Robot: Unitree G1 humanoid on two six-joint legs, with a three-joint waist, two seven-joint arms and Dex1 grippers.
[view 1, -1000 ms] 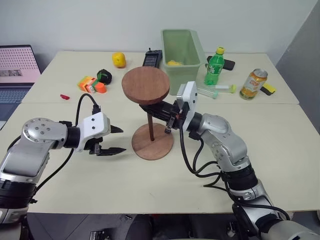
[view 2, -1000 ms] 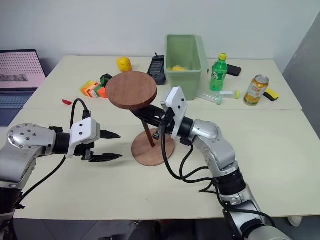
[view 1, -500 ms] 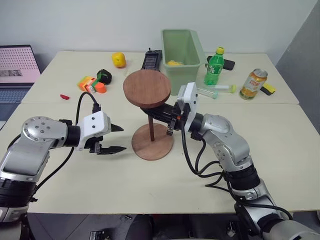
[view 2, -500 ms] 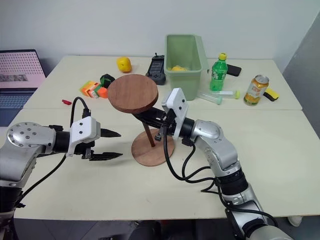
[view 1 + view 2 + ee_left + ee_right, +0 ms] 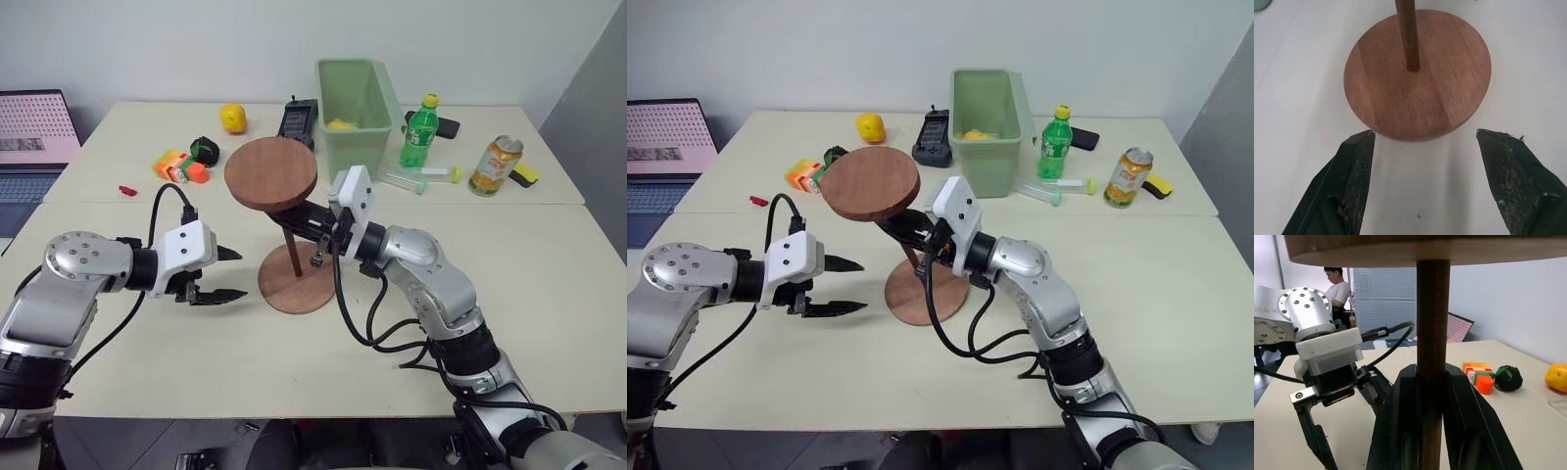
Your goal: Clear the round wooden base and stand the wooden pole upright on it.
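The wooden pole rests over the base's middle and would stand, so my right gripper needs to release it.
The round wooden base lies flat in the middle of the near table. The wooden pole stands on it with its lower end near the base's centre and its thick disc on top, leaning to the left. My right gripper is shut on the pole's shaft just under the disc. My left gripper hovers open to the left of the base, its fingers pointing at the base's rim, apart from it.
A green bin, a green bottle, a can and a clear tube stand at the back right. A yellow fruit, a black device and orange blocks sit at the back left. A laptop is far left.
The pole's top disc has swung to the left, and the right gripper's wrist has shifted left with it. The left gripper has stayed put.
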